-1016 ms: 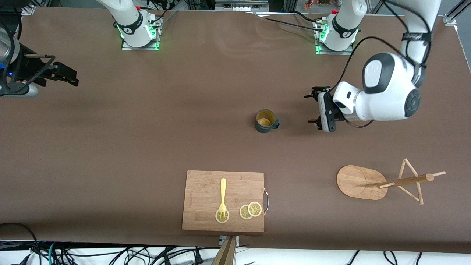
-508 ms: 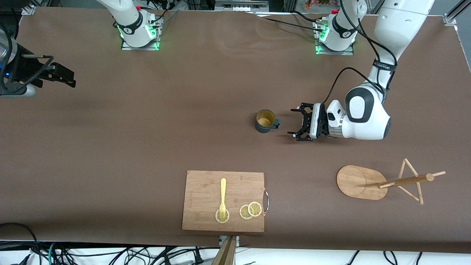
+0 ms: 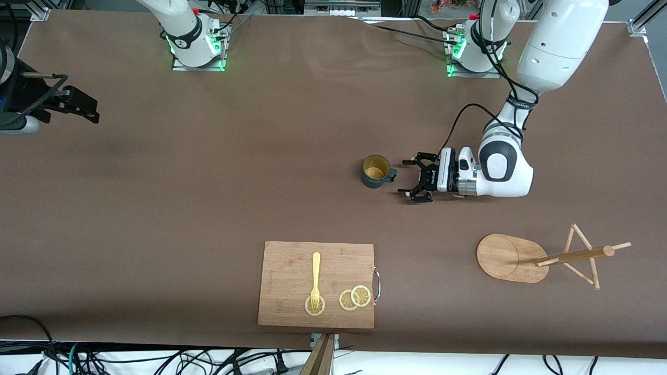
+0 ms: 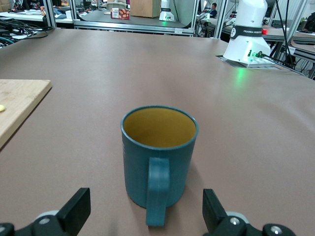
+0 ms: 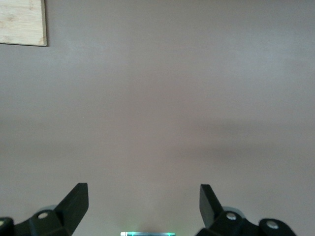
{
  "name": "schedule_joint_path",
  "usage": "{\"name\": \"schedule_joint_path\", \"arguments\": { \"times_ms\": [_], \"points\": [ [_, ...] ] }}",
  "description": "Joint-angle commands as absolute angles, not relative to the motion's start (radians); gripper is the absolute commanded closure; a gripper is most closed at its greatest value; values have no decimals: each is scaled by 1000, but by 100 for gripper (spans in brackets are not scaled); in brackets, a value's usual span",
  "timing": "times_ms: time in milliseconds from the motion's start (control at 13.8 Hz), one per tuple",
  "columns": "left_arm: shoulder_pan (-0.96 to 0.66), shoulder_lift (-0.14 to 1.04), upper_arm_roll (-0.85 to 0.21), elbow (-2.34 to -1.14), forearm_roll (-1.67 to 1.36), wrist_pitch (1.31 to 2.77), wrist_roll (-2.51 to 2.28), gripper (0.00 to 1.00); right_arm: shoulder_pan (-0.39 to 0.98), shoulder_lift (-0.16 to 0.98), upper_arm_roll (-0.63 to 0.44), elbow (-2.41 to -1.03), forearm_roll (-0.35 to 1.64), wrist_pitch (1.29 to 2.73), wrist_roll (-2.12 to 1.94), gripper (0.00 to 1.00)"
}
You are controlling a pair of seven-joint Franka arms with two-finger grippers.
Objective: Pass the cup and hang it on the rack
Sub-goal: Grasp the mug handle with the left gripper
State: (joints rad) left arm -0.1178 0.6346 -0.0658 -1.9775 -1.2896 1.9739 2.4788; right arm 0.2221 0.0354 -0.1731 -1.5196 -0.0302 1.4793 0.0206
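Note:
My left gripper would miss the cup's handle if closed now. I should lower it about 2 cm and move it about 2 cm toward the cup first, then close on the handle.
The teal-blue cup [image 3: 376, 171] stands upright near the table's middle, its handle turned toward the left arm's end. My left gripper [image 3: 410, 177] is low over the table right beside that handle, open and holding nothing. In the left wrist view the cup [image 4: 158, 147] stands just ahead of the left gripper [image 4: 145, 201], the handle pointing into the gap between the fingers without touching them. The wooden rack [image 3: 510, 258] stands nearer to the front camera, toward the left arm's end. My right gripper [image 3: 78, 107] waits open at the right arm's end, and the right wrist view shows the right gripper [image 5: 142, 194] over bare table.
A wooden cutting board [image 3: 292, 284] lies near the table's front edge with a yellow fork [image 3: 316, 278] and lemon slices [image 3: 354, 298] on it. One corner of the cutting board [image 5: 22, 22] shows in the right wrist view. Brown cloth covers the table.
The left arm has swung down and toward the cup, bringing its open gripper close to the handle. The right gripper has drifted slightly toward the table's end. The cup has not moved.

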Motion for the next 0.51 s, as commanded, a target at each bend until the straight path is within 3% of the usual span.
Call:
{"name": "schedule_joint_path", "arguments": {
  "times_ms": [0,218,435],
  "points": [
    [-101,644,-72,-1997,-1345,1944,2572,0,210,44,-170,-1500,-8,1463,12,0],
    [-110,658,-75,-2022,-1396,1940,2608,2,207,55,-190,-1500,-8,1473,9,0],
    [-126,676,-77,-2017,-1446,1940,2638,18,206,61,-190,-1500,-12,1477,8,0]
  ]
}}
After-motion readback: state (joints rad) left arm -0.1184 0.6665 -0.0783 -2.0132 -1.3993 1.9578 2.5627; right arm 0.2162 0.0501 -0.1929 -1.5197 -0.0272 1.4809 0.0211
